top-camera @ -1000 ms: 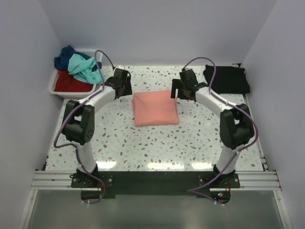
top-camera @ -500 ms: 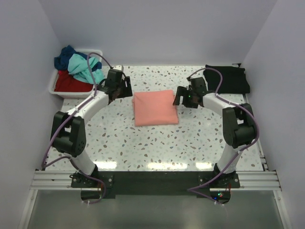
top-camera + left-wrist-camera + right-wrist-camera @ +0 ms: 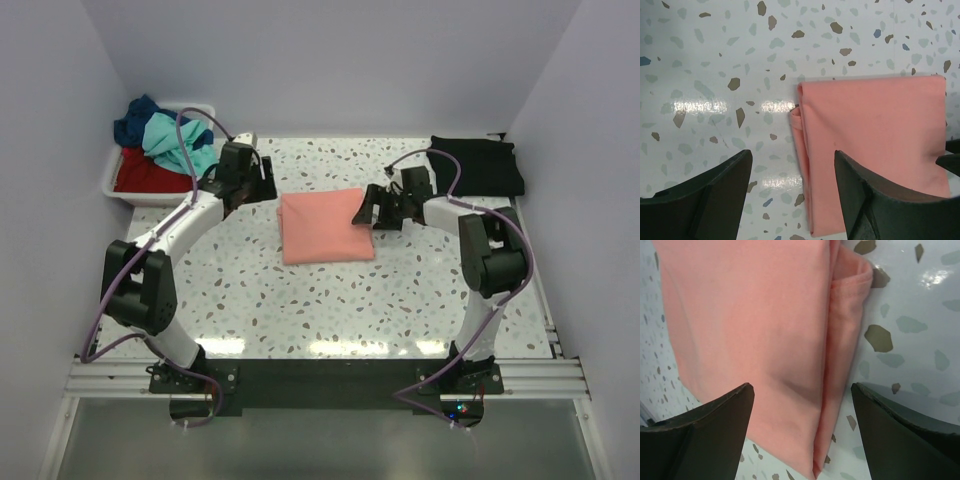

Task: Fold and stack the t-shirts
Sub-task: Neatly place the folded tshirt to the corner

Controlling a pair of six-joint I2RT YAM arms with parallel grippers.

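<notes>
I need to stack the folded pink t-shirt on the black t-shirt (image 3: 478,165) still folded, so my right gripper next needs to pinch it through the layers midway along its edge facing there.
A salmon-pink t-shirt (image 3: 324,226) lies folded in a neat rectangle in the middle of the table; it also shows in the left wrist view (image 3: 875,145) and the right wrist view (image 3: 750,340). A black t-shirt (image 3: 478,165) lies folded at the back right. Teal (image 3: 180,142), navy (image 3: 135,118) and red (image 3: 150,175) shirts are heaped in the bin. My left gripper (image 3: 262,185) is open and empty, above the pink shirt's left edge (image 3: 792,180). My right gripper (image 3: 362,214) is open, low over the pink shirt's right edge (image 3: 800,430).
A white plastic bin (image 3: 112,180) stands at the back left, off the table's corner. Light grey walls close in on both sides and the back. The speckled tabletop (image 3: 330,300) extends in front of the pink shirt.
My right gripper has moved down and left to the pink shirt's right edge. My left arm has swung to the front and left, its gripper staying by the shirt's left back corner. The shirt has not moved.
</notes>
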